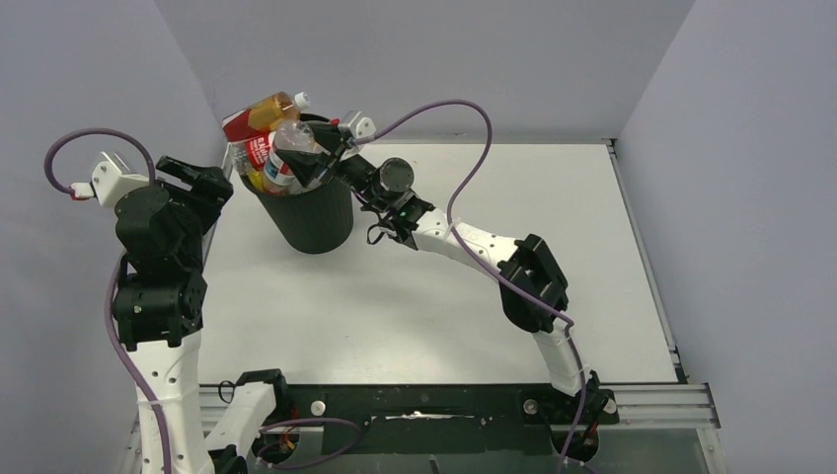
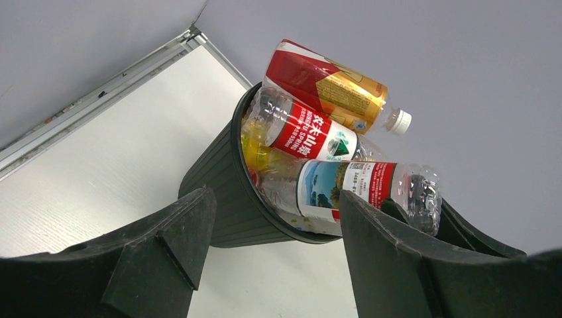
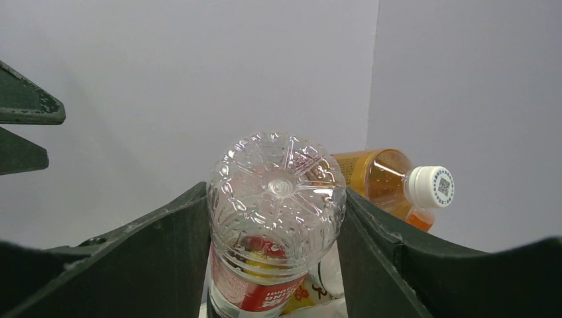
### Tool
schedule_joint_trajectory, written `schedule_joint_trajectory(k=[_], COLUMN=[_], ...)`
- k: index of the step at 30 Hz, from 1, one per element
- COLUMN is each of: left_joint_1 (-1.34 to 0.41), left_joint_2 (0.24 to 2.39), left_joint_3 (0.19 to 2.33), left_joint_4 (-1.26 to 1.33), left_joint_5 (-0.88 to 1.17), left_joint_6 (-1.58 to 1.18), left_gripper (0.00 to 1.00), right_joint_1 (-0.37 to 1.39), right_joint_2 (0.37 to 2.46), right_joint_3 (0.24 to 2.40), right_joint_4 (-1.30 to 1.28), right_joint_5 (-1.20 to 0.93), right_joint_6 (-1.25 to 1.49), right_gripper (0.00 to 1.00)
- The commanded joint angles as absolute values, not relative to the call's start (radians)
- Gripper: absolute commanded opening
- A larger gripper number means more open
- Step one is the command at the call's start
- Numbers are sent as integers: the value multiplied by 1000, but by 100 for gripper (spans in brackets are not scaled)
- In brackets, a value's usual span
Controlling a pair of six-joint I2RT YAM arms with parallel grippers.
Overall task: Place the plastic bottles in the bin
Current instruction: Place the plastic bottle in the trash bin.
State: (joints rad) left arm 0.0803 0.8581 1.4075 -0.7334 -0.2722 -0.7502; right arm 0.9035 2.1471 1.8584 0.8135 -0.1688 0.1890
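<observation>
The clear bottle lies on the pile across the bin's rim and would stay in the bin (image 1: 314, 217), so the robot's right gripper needs to release it.
The black bin (image 1: 314, 217) stands at the back left, heaped past its rim with plastic bottles. An amber bottle (image 1: 268, 112) with a white cap lies on top of the pile. My right gripper (image 1: 318, 158) is shut on a clear bottle (image 3: 275, 192) with a red and blue-white label, holding it base-up at the bin's rim. In the left wrist view that bottle (image 2: 358, 189) lies across the rim below a red-labelled clear bottle (image 2: 305, 132) and the amber bottle (image 2: 331, 86). My left gripper (image 2: 275, 258) is open and empty, just left of the bin (image 2: 219, 185).
The bin sits close to the back wall and the left wall. The white table (image 1: 474, 296) stretches to the right and front of it. A purple cable (image 1: 464, 114) loops above the right arm.
</observation>
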Motion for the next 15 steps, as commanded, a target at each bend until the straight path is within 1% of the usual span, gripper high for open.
schedule_joint_trajectory(k=[1, 9, 12, 15], left_joint_1=[84, 84, 84, 84], left_joint_2=[847, 847, 848, 847], left_joint_3=[1408, 1403, 1398, 1394], left_joint_4=[-669, -661, -657, -655], left_joint_5=[-258, -255, -251, -247], left_joint_6=[-755, -759, -762, -764], left_gripper=[68, 68, 68, 68], right_joint_1=[898, 897, 897, 897], right_joint_2=[2080, 2047, 2040, 2032], right_joint_3=[1812, 1797, 1799, 1800], right_joint_4=[766, 751, 738, 729], right_joint_5=[-138, -141, -140, -137], right_joint_6=[134, 134, 136, 139], right_gripper=[47, 55, 63, 74])
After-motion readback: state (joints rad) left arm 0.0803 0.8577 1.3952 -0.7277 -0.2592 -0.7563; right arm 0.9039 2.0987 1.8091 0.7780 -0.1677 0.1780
